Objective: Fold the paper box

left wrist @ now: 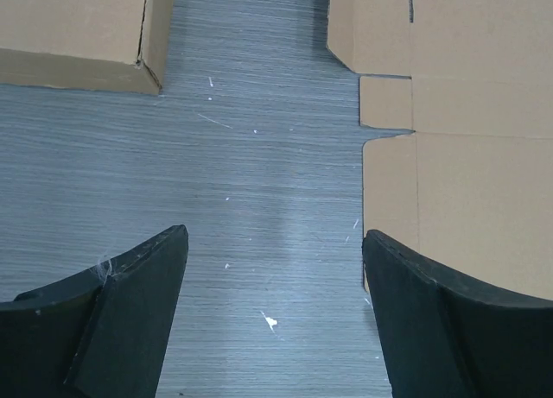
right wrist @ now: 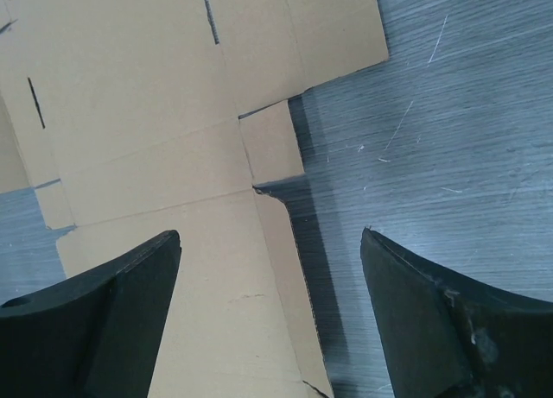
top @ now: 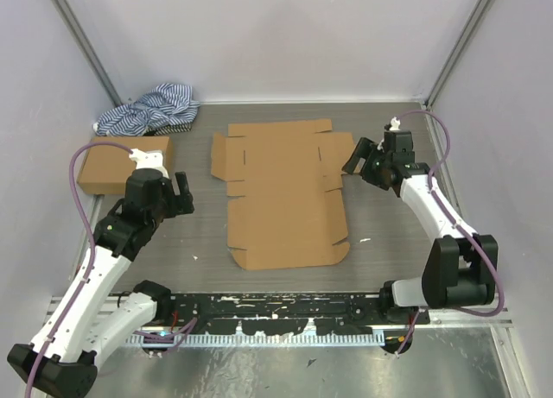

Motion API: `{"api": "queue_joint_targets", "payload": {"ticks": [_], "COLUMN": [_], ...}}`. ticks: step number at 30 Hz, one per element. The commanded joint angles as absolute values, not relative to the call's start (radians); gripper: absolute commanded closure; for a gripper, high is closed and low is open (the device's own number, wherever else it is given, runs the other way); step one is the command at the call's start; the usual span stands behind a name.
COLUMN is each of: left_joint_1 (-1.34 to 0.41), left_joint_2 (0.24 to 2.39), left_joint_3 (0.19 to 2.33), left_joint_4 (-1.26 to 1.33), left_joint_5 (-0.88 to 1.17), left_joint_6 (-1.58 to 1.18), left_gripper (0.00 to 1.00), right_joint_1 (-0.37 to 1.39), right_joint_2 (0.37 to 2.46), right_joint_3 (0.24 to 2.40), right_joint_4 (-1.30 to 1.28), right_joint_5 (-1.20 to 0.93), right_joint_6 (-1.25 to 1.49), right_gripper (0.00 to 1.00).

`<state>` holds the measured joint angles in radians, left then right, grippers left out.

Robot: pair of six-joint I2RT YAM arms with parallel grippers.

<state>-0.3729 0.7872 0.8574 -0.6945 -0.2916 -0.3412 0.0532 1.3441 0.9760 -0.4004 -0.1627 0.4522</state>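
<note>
The right gripper pinches the small side tab between the larger flaps next, to pull the flat paper box (top: 283, 192) closer to the robot.
The paper box (top: 283, 192) lies flat and unfolded on the grey table, a plain brown cardboard mailer with side flaps, tabs and slits. My left gripper (top: 180, 193) is open and empty, hovering left of the box's left edge; that edge shows in the left wrist view (left wrist: 449, 139). My right gripper (top: 355, 159) is open and empty above the box's right flap edge, which shows in the right wrist view (right wrist: 173, 156); its jaws straddle the flap edge without touching.
A sealed oblong brown carton (top: 117, 163) sits at the left, also in the left wrist view (left wrist: 78, 31). A blue-and-white striped cloth (top: 151, 110) lies at the back left corner. Grey walls enclose the table on three sides.
</note>
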Motion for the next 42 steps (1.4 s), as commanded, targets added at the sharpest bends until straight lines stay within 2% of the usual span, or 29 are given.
{"api": "queue_joint_targets", "payload": {"ticks": [1, 10, 27, 39, 42], "left_joint_1": [-0.373, -0.372, -0.372, -0.372, -0.373], "left_joint_2": [0.792, 0.797, 0.819, 0.828, 0.829], "left_joint_3": [0.858, 0.859, 0.861, 0.860, 0.860], "left_joint_4": [-0.682, -0.686, -0.694, -0.697, -0.696], "left_joint_5": [-0.311, -0.330, -0.335, -0.343, -0.343], "left_joint_6": [-0.343, -0.344, -0.344, -0.344, -0.344], "left_gripper": [0.11, 0.11, 0.11, 0.11, 0.11], "right_joint_1": [0.060, 0.067, 0.113, 0.196, 0.215], "right_joint_2": [1.386, 1.461, 1.740, 1.865, 1.855], "right_joint_3": [1.034, 1.096, 1.212, 1.266, 1.266], "right_joint_4": [-0.346, -0.387, -0.379, -0.375, -0.377], "right_joint_5": [-0.189, -0.164, -0.132, -0.054, -0.035], "right_joint_6": [0.469, 0.445, 0.402, 0.369, 0.355], "right_gripper": [0.09, 0.08, 0.14, 0.25, 0.33]}}
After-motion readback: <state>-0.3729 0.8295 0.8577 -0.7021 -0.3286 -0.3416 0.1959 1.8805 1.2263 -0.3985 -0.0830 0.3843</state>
